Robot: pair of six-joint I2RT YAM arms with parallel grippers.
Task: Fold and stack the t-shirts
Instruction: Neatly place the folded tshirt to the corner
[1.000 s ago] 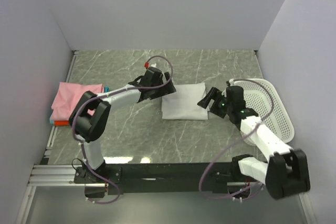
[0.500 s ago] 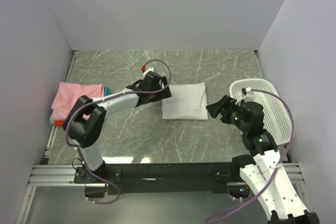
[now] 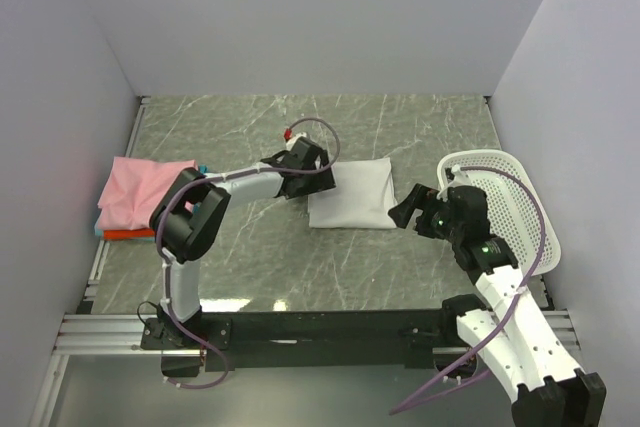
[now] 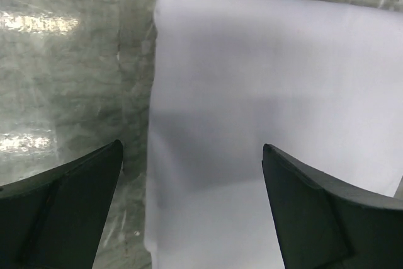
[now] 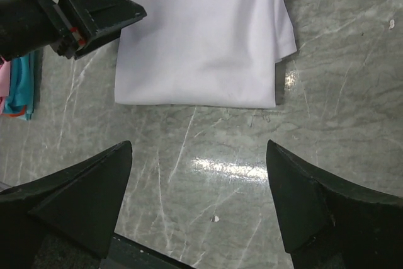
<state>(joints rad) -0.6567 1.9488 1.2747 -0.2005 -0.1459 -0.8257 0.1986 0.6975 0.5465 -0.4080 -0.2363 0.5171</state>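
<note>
My left gripper needs to go about 3 cm to the right and about 1 cm lower before it closes on the white t-shirt's edge, because the cloth is still below its fingers.
A white t-shirt (image 3: 350,195), folded into a rectangle, lies flat on the marble table (image 3: 260,257). My left gripper (image 3: 322,180) hangs open at its left edge. In the left wrist view that edge of the white t-shirt (image 4: 271,92) runs between the spread fingers of the left gripper (image 4: 192,147). My right gripper (image 3: 402,214) is open just off the shirt's right side, holding nothing. In the right wrist view the right gripper (image 5: 199,144) is over bare marble, short of the white t-shirt (image 5: 201,36). A pink t-shirt (image 3: 145,192) tops a stack at the far left, with teal (image 3: 203,169) and orange-red (image 3: 130,234) edges showing beneath it.
A white perforated basket (image 3: 515,202) sits at the right edge of the table, close behind my right arm. White walls close the table on three sides. The black base rail (image 3: 320,332) runs along the near edge.
My left gripper has come down to the white shirt's left edge. My right arm has swung its elbow back, and its gripper has drawn slightly up and away from the shirt.
</note>
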